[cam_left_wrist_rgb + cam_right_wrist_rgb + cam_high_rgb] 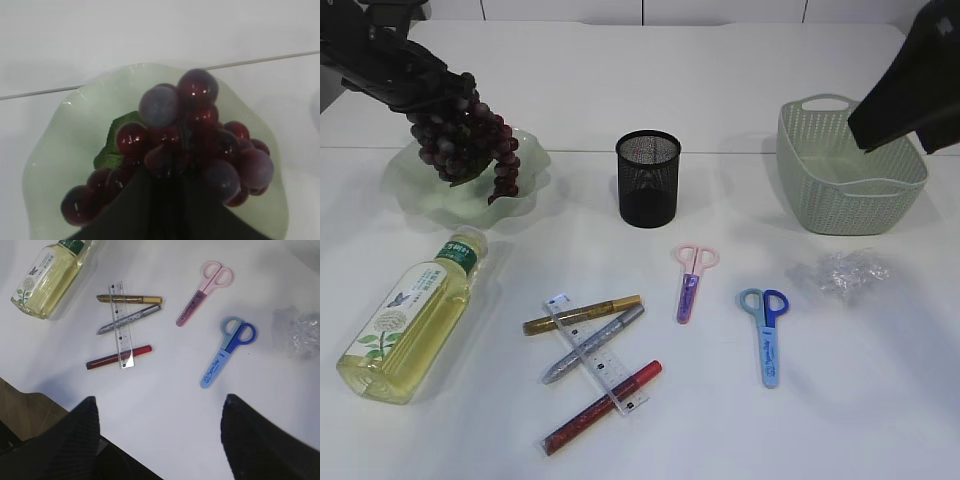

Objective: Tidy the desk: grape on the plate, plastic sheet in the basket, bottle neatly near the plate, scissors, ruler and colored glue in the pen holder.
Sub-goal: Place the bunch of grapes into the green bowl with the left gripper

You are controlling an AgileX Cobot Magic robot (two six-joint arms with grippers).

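Observation:
The lower grapes of the bunch [465, 140] are inside the green plate's rim, so the robot's left gripper needs to open.
My left gripper [440, 95] is shut on the dark red grape bunch [465, 140], which hangs just over the pale green plate [415, 190]; from the wrist the grape [190, 130] covers the plate [65, 145]. The bottle [410, 315] lies on its side. A clear ruler [597, 353] lies across gold [582, 314], silver [592, 344] and red glue pens [602, 407]. Pink scissors [692, 280] and blue scissors [766, 335] lie mid-table. The crumpled plastic sheet [840, 272] sits before the basket [840, 205]. My right gripper [160, 400] is open and empty, high above the table.
The black mesh pen holder [648, 178] stands upright in the middle at the back. The right arm [910, 90] hangs over the basket's far right side. The table's near edge [30, 390] shows in the right wrist view.

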